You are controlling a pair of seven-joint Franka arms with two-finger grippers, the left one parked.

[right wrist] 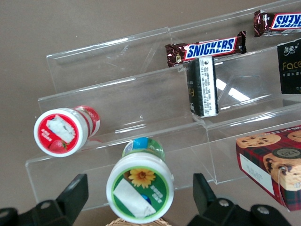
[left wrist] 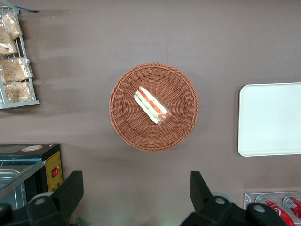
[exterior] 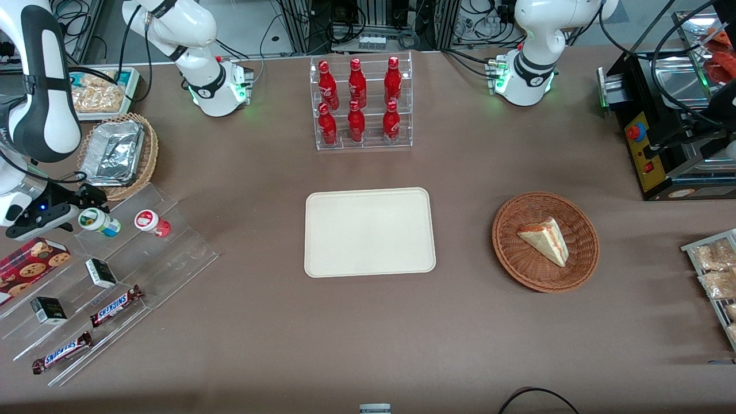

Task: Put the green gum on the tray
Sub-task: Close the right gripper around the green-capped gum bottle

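Note:
I should next use my right gripper to pick up the green gum by its white lid [exterior: 89,218], so that I can place it on the tray [exterior: 370,232].
The green gum [exterior: 99,222] is a small bottle with a white lid and green label, on the top step of a clear stepped shelf [exterior: 172,253] toward the working arm's end of the table. In the right wrist view the green gum [right wrist: 140,187] sits between the two fingers [right wrist: 75,194], with a gap on each side. My right gripper [exterior: 86,202] [right wrist: 139,190] is open just above it and holds nothing. The red-lidded bottle [exterior: 151,222] [right wrist: 61,131] lies beside the gum on the next step over. The cream-white tray [exterior: 369,232] [left wrist: 270,120] lies empty at the table's middle.
The shelf also holds Snickers bars [exterior: 115,305] [right wrist: 206,48], small black boxes [exterior: 101,272] [right wrist: 202,86] and a cookie box [exterior: 31,261] [right wrist: 275,160]. A wicker basket with foil trays [exterior: 118,155] stands by the gripper. A rack of red bottles [exterior: 361,103] and a sandwich basket [exterior: 545,241] stand elsewhere.

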